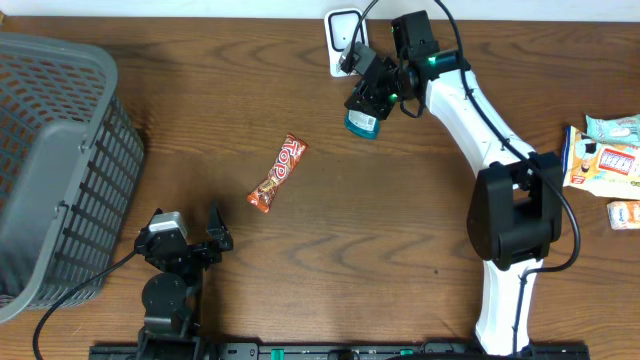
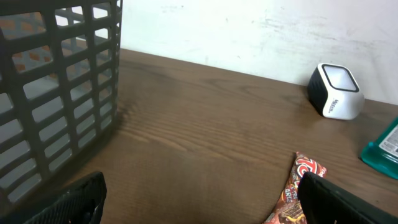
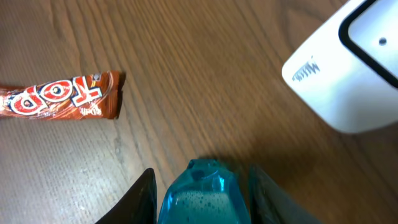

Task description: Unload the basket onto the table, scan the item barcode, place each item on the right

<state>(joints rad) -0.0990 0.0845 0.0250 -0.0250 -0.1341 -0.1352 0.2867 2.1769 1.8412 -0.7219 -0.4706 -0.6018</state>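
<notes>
I would bring the teal container (image 1: 362,122) (image 3: 204,196) along if I lifted my right gripper now, because the gripper's fingers are pressing on both sides of the container.
The item, a clear teal container (image 3: 202,198), stands between the fingers of my right gripper (image 3: 202,186), which press on both of its sides. From overhead, the teal container (image 1: 362,122) hangs under the right gripper (image 1: 368,108), just below the white barcode scanner (image 1: 343,28). That scanner (image 3: 348,68) fills the upper right of the right wrist view. A red and brown candy bar (image 1: 277,173) lies mid-table. My left gripper (image 1: 205,243) rests open near the front left, nothing between its fingers; the candy bar (image 2: 298,186) lies by its right finger.
A grey slatted basket (image 1: 60,160) takes up the left side of the table. Several snack packets (image 1: 605,155) lie at the right edge. The right arm's cable loops out of the top of the overhead view.
</notes>
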